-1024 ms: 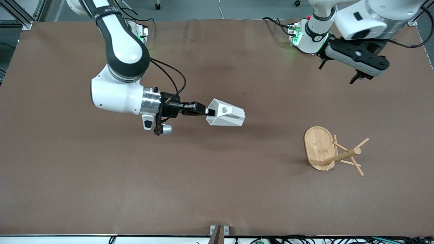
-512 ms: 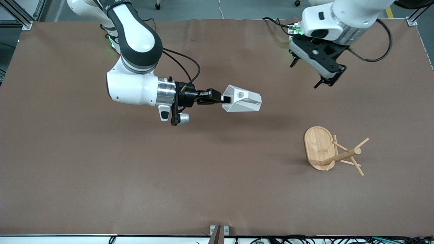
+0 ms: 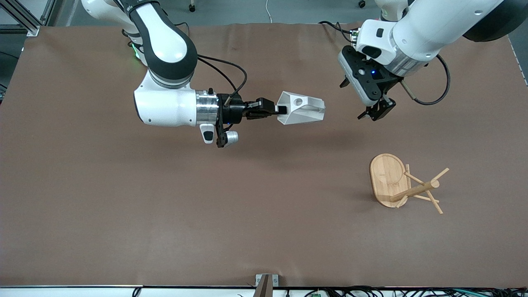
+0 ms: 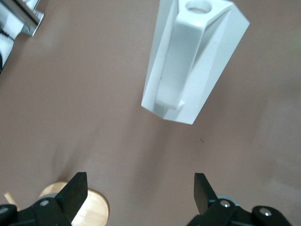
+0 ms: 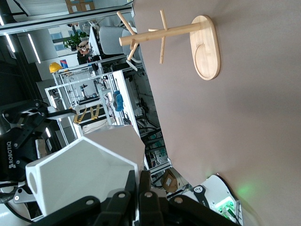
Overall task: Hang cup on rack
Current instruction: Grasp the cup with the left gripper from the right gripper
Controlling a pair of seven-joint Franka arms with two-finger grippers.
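Note:
I will next grab the cup with my left gripper by its closed base end (image 3: 320,108). That leaves the white cup's handle's round hole (image 3: 298,102) free to slide onto a rack peg.
The white faceted cup (image 3: 303,109) hangs on its side over the middle of the table. My right gripper (image 3: 281,109) is shut on its rim, and the handle's round hole (image 3: 298,100) faces up. In the right wrist view the cup (image 5: 84,169) fills the space by the shut fingers (image 5: 141,186). My left gripper (image 3: 354,101) hovers open beside the cup, toward the left arm's end. Its wrist view shows the cup (image 4: 193,61) ahead of the spread fingertips (image 4: 76,187), with nothing between them. The bamboo rack (image 3: 406,187) stands upright, nearer the front camera, with nothing on its pegs.
Brown table cover (image 3: 165,214) lies under everything. Cables and arm bases line the robots' edge (image 3: 354,37). A metal bracket (image 3: 266,280) sits at the table edge nearest the front camera. The rack (image 5: 169,33) also shows in the right wrist view.
The right arm carried the cup toward the left arm's end and toward the robots' bases. The left arm swung in from its end toward the cup, its gripper staying open.

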